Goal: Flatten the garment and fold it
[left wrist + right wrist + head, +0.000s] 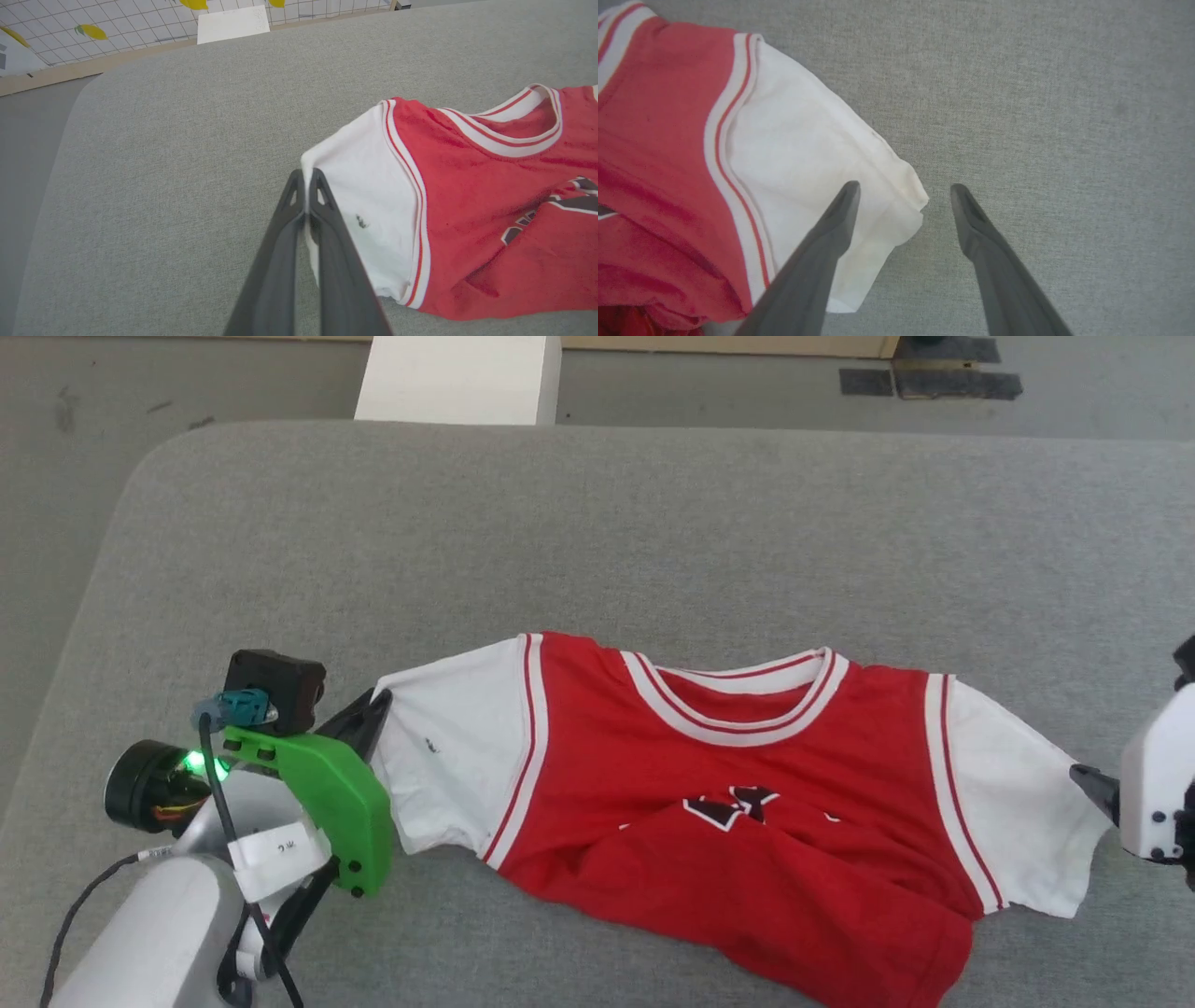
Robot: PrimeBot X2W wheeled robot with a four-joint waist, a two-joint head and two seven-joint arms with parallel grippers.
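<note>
I will next use my right gripper to grab the other white sleeve by its outer cuff corner, so I can stretch the jersey flat for folding.
The garment, a red jersey with white short sleeves and black white-edged print, lies face up on the grey table, its lower half bunched and wrinkled. My left gripper is shut on the outer edge of the sleeve at the head view's left; the left wrist view shows white cloth pinched between the fingers of that gripper. My right gripper stands open over the corner of the other sleeve, one finger above the cloth and one above bare table. In the head view its dark fingertip meets that sleeve's edge.
A white post stands beyond the table's far edge. Dark tape patches mark the floor at the back right. The table's rounded left edge runs close to my left arm. A tiled wall shows behind the table.
</note>
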